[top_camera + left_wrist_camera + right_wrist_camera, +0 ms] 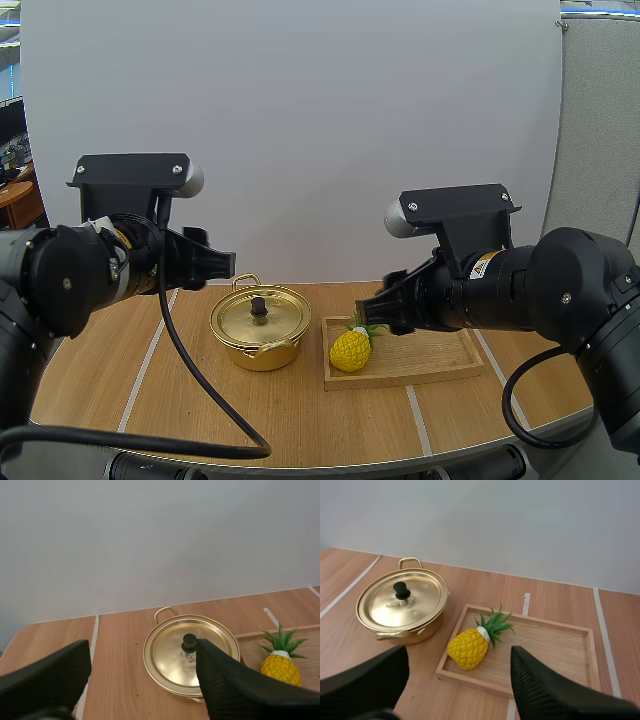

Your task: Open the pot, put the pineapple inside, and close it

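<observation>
My left gripper grabs the lid by its narrow black knob [259, 307] next, since the lid is wider than my open fingers.
A gold pot [260, 328] stands on the table with its lid [190, 650] on, a black knob [258, 307] at the lid's middle. A yellow pineapple [352, 349] with green leaves lies at the near-left corner of a wooden tray [440, 360] just right of the pot. My left gripper [222, 266] hovers open above and to the left of the pot, nothing between its fingers [235, 685]. My right gripper [375, 306] hangs open above the tray's left end, over the pineapple [469, 647], with its fingers [545, 690] apart.
The wooden table [200, 400] carries pale tape lines [148, 360]. A white backdrop wall stands behind it. Bare tabletop lies left of the pot and in front of the tray; most of the tray [555, 650] is unoccupied.
</observation>
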You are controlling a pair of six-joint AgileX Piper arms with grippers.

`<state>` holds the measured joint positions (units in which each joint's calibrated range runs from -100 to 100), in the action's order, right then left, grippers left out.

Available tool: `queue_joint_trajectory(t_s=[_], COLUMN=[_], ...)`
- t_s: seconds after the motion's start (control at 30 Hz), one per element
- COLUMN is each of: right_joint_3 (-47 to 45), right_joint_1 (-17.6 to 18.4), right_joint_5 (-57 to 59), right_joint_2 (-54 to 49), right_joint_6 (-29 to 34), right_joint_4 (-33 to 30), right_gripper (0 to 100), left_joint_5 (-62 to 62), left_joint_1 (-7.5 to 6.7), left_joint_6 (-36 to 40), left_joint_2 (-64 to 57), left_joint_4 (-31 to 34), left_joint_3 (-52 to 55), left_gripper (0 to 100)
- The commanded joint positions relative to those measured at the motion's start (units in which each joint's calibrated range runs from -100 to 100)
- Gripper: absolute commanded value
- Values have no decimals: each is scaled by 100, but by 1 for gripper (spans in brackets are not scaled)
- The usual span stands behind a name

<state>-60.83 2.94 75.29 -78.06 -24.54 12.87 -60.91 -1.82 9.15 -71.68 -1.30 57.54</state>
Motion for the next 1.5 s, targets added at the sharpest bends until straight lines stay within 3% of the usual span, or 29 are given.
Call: queue_joint_trajectory(t_s=[0.0, 0.2, 0.5, 0.7, 0.93, 1.07, 1.47], right_joint_3=[34, 34, 34, 34, 34, 34, 34], right_joint_1=[-17, -17, -17, -17, -17, -17, -17], right_joint_5=[-557, -656, -740, -740, -675, -675, -609], right_joint_2=[-19, -19, -19, -19, -19, -19, -19], right_joint_6=[-7, -7, -7, -7, -7, -7, -7], right_joint_4=[161, 441, 441, 441, 441, 441, 441], right_gripper=[100, 100, 100, 100, 100, 100, 100], left_joint_5=[137, 233, 63, -126, -820, -1121, -906], left_joint_1=[5, 5, 5, 5, -9, -102, -133], left_joint_6=[-376, -1345, -2879, -3156, -3357, -3357, -3357], left_joint_2=[133, 284, 1864, 2714, 4820, 5502, 6646], left_joint_4=[-14, -201, -1543, -1769, -1793, -1771, -1663], left_joint_3=[-31, -31, -352, -846, -2269, -2665, -2791], left_gripper=[100, 100, 100, 100, 100, 100, 100])
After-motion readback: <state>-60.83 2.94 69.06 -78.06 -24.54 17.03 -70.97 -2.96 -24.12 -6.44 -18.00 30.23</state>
